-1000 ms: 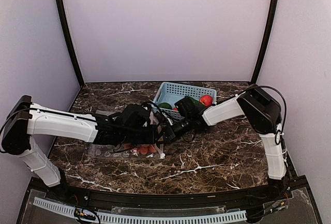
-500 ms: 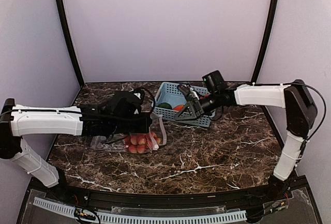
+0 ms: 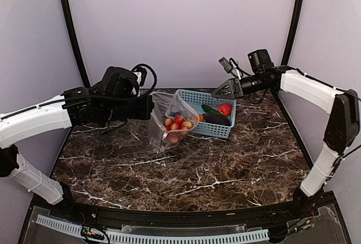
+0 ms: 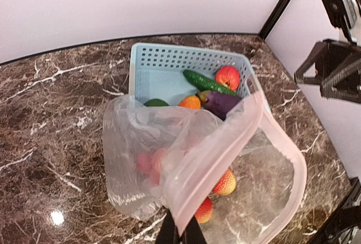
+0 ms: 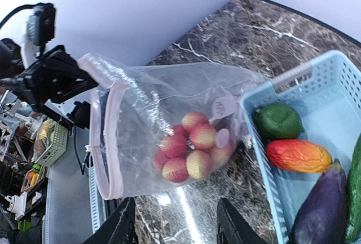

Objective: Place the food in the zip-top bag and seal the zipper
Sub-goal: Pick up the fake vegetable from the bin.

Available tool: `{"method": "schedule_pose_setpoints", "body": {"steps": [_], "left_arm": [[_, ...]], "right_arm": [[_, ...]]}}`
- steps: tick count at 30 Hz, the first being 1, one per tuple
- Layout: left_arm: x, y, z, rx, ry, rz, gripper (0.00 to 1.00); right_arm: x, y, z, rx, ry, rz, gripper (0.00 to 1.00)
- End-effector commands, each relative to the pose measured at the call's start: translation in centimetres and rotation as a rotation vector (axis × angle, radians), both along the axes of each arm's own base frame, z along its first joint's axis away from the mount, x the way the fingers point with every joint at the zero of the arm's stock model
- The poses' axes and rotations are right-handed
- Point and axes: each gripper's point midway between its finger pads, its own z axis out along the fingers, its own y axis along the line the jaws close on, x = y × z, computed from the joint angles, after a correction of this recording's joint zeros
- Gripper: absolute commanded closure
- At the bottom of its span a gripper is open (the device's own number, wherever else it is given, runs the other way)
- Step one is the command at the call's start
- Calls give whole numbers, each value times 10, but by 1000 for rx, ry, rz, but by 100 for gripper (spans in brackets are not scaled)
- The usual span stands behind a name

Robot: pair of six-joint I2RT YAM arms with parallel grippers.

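I will next grab the eggplant with my right gripper, across its thick purple end, so its yellowish tip goes first into the zip-top bag.
The clear zip-top bag hangs above the table, its mouth edge pinched in my shut left gripper. Inside it sits the cluster of red-yellow balls. In the left wrist view the pale pink zipper runs round the open mouth, above my left gripper. My right gripper hovers open and empty, high over the basket's far side. Its wrist view shows the bag and the balls beyond its spread fingers. The pepper, mango and eggplant lie in the basket.
The light blue lattice basket stands at the back middle of the marble table, right behind the bag. It also holds a long green vegetable and a red fruit. Black frame posts rise at the back corners.
My left arm lifted the bag with the balls off the table and swung it back. My right gripper pulled away from the bag, rose over the basket and opened.
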Motion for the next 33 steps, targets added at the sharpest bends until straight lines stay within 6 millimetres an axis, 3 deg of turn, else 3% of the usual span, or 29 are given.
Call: {"method": "schedule_pose_setpoints", "body": {"steps": [1,7,8,9,10,11,12,13,18,22,27,30,33], "left_arm": [[-7,3,-6,71,39,-42,99],[-8,-6,2,92,64,-84,99],[-7,-9,13,86,47,-97,99],[-7,-6,11,113,59,-98,99],[-4,-7,27,111,32,-103,99],[-3,-1,22,159,57,-101,99],[-1,0,35,169,39,-110,99],[0,6,27,223,70,-109,99],[7,29,37,389,98,-147,99],[12,34,30,476,133,-197,99],[9,8,-12,460,235,-304,99],[9,-7,-19,388,235,-331,99],[4,-15,-30,337,249,-357,99]], "right_arm": [[20,-7,-15,-79,-9,-42,52],[55,-15,-24,-152,-9,-126,47],[63,-17,-25,-169,-16,-140,45],[72,-19,-28,-198,-29,-151,43],[81,-20,-30,-231,-50,-159,42],[89,-22,-37,-274,-66,-164,41],[101,-24,-36,-307,-98,-175,41],[108,-25,-45,-340,-103,-171,41],[132,-32,-84,-485,-127,-140,45],[127,-36,-116,-563,-51,-81,43],[107,-36,-145,-603,12,-39,38],[95,-34,-157,-625,50,-15,33],[85,-33,-161,-640,77,2,21]]}}
